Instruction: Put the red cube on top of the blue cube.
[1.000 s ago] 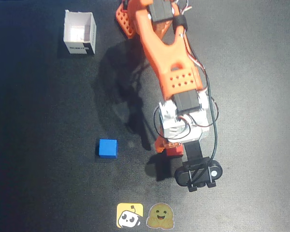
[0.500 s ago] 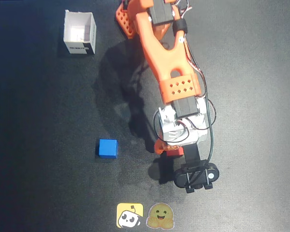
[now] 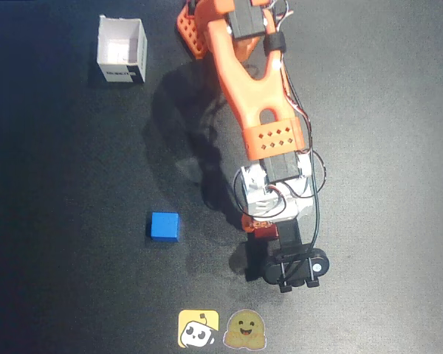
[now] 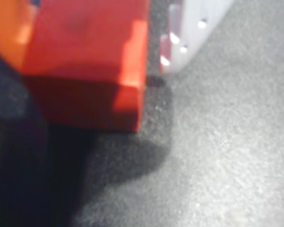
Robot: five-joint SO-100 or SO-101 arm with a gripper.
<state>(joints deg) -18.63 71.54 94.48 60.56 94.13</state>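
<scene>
The red cube needs to go on top of the blue cube [image 3: 165, 226], so my gripper should next grab the opposite sides of the red cube [image 3: 266, 232].
The red cube [image 4: 85, 61] fills the upper left of the wrist view and rests on the dark mat. My gripper [image 4: 90, 56] straddles it and is open: the orange finger [image 4: 4, 28] sits against its left face, and a thin dark gap separates its right face from the white finger [image 4: 189, 28]. In the overhead view only a sliver of the red cube [image 3: 266, 232] shows under the wrist, where my gripper [image 3: 260, 228] is. The blue cube [image 3: 164, 226] lies alone on the mat, well to the left of the gripper.
A white open box [image 3: 122, 49] stands at the back left. Two stickers [image 3: 218, 329] lie at the front edge. The arm's base [image 3: 192, 29] is at the top centre, and its black wrist camera [image 3: 295, 267] overhangs the mat in front of the cube.
The wrist and its camera have shifted slightly left and settled lower over the red cube. Both cubes have stayed in place.
</scene>
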